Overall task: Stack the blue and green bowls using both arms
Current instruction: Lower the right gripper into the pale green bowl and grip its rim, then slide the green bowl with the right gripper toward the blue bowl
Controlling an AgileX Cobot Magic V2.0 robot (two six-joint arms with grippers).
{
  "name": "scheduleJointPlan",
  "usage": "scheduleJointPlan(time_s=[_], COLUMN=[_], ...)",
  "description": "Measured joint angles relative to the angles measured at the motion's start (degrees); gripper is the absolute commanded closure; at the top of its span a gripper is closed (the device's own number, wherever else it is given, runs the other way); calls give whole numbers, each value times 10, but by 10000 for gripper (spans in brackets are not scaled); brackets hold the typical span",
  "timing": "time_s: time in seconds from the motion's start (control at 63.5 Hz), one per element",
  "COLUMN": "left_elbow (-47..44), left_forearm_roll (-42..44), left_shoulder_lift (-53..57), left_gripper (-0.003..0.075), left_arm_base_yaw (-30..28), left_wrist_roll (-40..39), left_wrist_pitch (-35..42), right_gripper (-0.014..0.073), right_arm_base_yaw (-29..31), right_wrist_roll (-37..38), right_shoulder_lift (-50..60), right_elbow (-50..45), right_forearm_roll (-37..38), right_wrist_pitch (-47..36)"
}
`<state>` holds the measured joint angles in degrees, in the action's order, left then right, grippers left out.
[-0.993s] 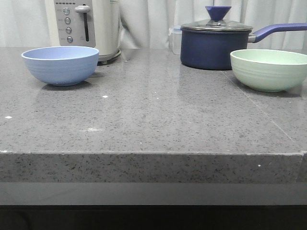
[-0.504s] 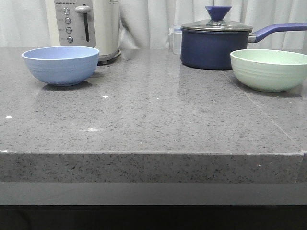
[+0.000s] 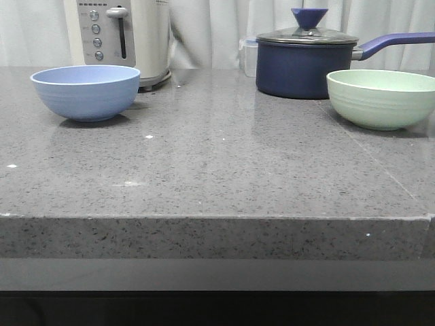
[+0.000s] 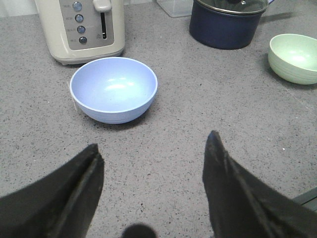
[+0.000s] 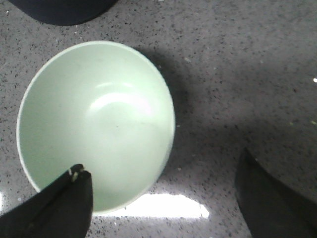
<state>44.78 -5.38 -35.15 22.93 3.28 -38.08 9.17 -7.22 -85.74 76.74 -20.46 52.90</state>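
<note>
The green bowl's body spreads wider than the fingers, so the robot's right gripper should next pinch the green bowl by its thin rim (image 3: 431,82) on the side away from the saucepan.
The blue bowl (image 3: 86,92) stands empty at the far left of the grey counter, in front of a toaster. It also shows in the left wrist view (image 4: 114,89). The green bowl (image 3: 382,98) stands empty at the far right. It takes up the left half of the right wrist view (image 5: 96,124). My left gripper (image 4: 153,141) is open and empty, above the counter, short of the blue bowl. My right gripper (image 5: 161,161) is open above the green bowl, with one finger (image 5: 69,198) over the bowl's inside and the other beyond its rim. Neither arm shows in the front view.
A cream toaster (image 3: 122,37) stands behind the blue bowl. A dark navy lidded saucepan (image 3: 306,61) with a long handle stands behind and left of the green bowl. A clear plastic box (image 3: 248,58) sits beside it. The counter's front edge (image 3: 217,217) runs across.
</note>
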Motion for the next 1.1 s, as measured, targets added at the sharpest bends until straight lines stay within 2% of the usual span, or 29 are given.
scheduleJointPlan(time_s=[0.331, 0.394, 0.583, 0.835, 1.056, 1.103], left_elbow=[0, 0, 0, 0, 0, 0], left_forearm_roll=[0, 0, 0, 0, 0, 0], left_shoulder_lift=[0, 0, 0, 0, 0, 0], left_gripper=[283, 283, 283, 283, 283, 283], left_arm_base_yaw=[0, 0, 0, 0, 0, 0], left_wrist_roll=[0, 0, 0, 1, 1, 1], left_wrist_pitch=[0, 0, 0, 0, 1, 1], right_gripper=[18, 73, 315, 459, 661, 650], right_arm_base_yaw=[0, 0, 0, 0, 0, 0], right_wrist_roll=[-16, -27, -41, -44, -50, -52], right_shoulder_lift=[-128, -141, -159, -159, -160, -160], right_elbow=[51, 51, 51, 52, 52, 52], right_forearm_roll=[-30, -40, -63, -66, -64, -62], right_wrist_pitch=[4, 4, 5, 4, 5, 5])
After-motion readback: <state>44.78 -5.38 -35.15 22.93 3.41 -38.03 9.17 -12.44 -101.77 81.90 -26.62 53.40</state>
